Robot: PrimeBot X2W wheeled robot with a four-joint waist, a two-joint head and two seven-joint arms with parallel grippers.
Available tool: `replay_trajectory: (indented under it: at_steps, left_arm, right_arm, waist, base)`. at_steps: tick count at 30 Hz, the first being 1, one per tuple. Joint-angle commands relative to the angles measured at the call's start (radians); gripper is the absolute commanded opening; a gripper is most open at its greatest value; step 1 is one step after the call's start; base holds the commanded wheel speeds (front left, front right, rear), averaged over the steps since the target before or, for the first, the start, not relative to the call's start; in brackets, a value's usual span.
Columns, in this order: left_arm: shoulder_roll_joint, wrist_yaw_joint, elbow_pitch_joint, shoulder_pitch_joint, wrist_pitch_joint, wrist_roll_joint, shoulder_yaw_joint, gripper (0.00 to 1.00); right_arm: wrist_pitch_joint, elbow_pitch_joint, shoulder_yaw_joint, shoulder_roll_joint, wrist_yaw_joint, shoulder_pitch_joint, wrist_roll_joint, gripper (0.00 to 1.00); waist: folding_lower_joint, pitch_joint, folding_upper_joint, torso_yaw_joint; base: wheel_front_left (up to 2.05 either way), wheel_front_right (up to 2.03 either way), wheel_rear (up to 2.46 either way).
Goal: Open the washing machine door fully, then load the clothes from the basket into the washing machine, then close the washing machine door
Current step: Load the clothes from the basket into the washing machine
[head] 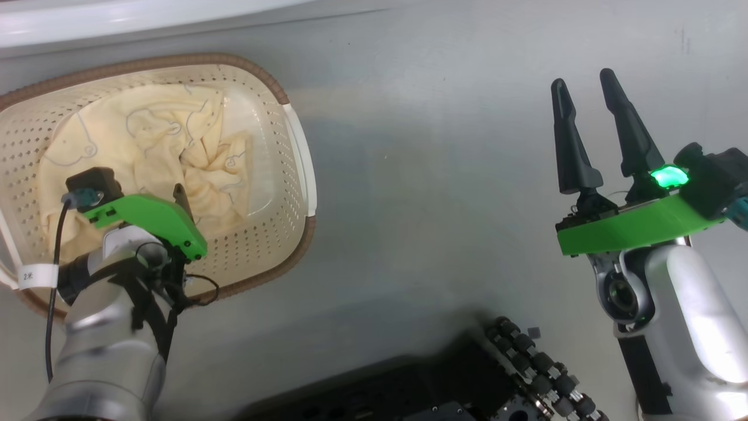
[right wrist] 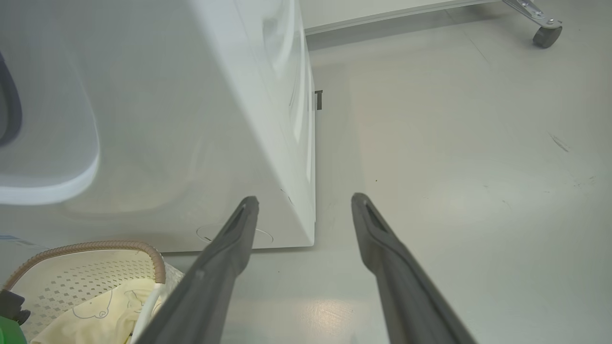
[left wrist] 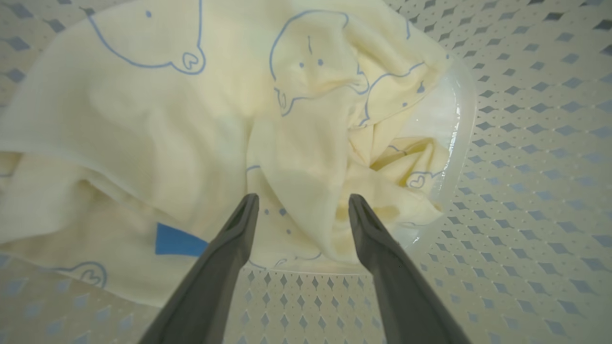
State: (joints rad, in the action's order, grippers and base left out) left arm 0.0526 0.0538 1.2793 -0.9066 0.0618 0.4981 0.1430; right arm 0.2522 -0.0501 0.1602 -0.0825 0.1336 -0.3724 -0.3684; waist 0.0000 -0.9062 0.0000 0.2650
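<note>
My left gripper grabs the clothes by the raised fold (left wrist: 312,200) standing up between its fingers next, since the rest lies slack across the basket's bottom.
The cream basket (head: 295,146) with its brown rim stands on the floor at the left, holding the pale cream-yellow clothes (head: 158,146) with thin outline drawings. My left gripper (head: 178,196) hangs inside the basket. In the left wrist view the left gripper (left wrist: 303,198) is open, its tips just above a fold of the clothes (left wrist: 191,143), beside a blue patch (left wrist: 179,241). My right gripper (head: 584,88) is open over bare floor, holding nothing. The white washing machine (right wrist: 191,119) stands behind the basket (right wrist: 95,247); a rounded white part (right wrist: 48,186) juts from its front, and I cannot tell whether it is the door.
Grey floor (head: 438,175) spreads between the basket and my right arm. My dark base with a roller wheel (head: 537,368) lies at the bottom centre. A caster of some frame (right wrist: 545,36) stands far off on the floor beyond the machine's corner.
</note>
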Motion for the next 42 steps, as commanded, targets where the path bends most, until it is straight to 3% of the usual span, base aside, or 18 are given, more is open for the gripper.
replay_trajectory:
  at_steps: [1, 42]
  left_arm:
    - [0.020, 0.001, -0.001, 0.024, 0.007, 0.009, -0.014, 1.00]
    - [0.003, 0.006, 0.011, -0.025, 0.035, 0.023, 0.058, 1.00]
  right_arm:
    - [0.010, 0.027, 0.013, -0.012, -0.003, 0.023, -0.008, 1.00]
    - [0.010, 0.053, -0.013, -0.031, -0.003, 0.013, -0.012, 1.00]
  waist:
    - [0.0000, -0.002, 0.0000, 0.002]
    - [0.0000, -0.093, 0.0000, 0.012]
  base:
    - [0.00, 0.00, 0.00]
    - [0.00, 0.00, 0.00]
